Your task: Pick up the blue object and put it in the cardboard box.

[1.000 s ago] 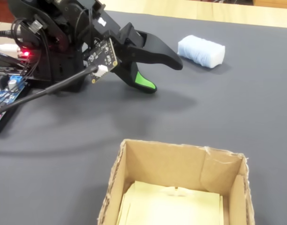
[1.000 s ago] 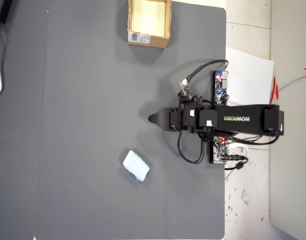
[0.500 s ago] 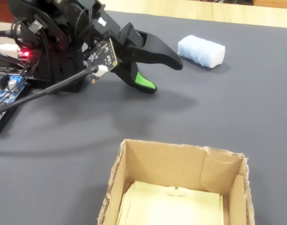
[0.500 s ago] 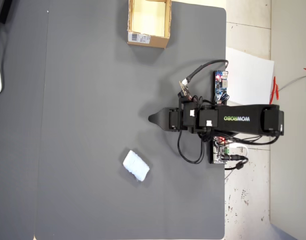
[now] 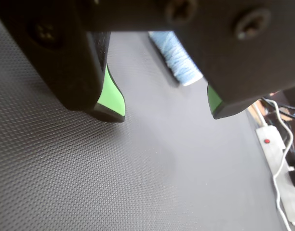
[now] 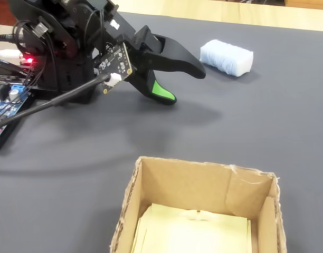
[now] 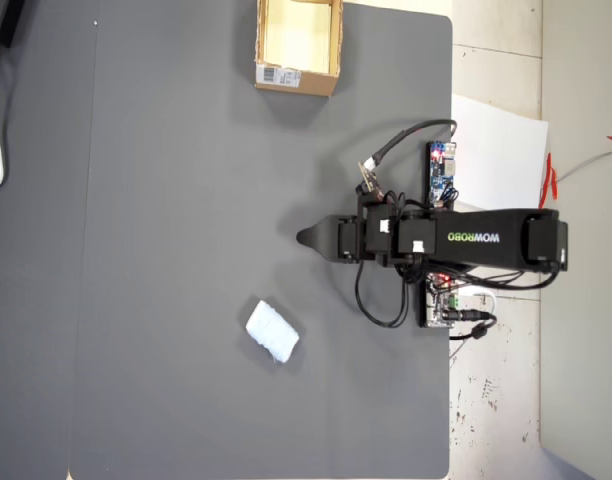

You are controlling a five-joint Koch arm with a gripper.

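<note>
The blue object should be held by its yarn-wrapped middle (image 5: 174, 56) next, so that my gripper can take hold of it there and drop it into the cardboard box.
The blue object (image 6: 226, 57) is a bundle of pale blue yarn wound round a white core, lying on the dark grey mat, at the lower middle of the overhead view (image 7: 272, 332) and past the jaws in the wrist view (image 5: 176, 60). My gripper (image 6: 185, 84) hovers low over the mat, apart from the blue object, open with nothing between its green-lined fingertips (image 5: 113, 98). In the overhead view the gripper (image 7: 306, 238) shows as a single black point. The cardboard box (image 7: 294, 76) stands at the mat's top edge, open side up, with a pale yellowish inside (image 6: 193, 229).
The arm's base (image 7: 506, 240), circuit boards (image 7: 441, 170) and cables (image 6: 50, 100) sit at the mat's right edge in the overhead view. A white paper sheet (image 7: 501, 150) lies on the floor beside them. A white power strip (image 5: 280, 168) lies off the mat.
</note>
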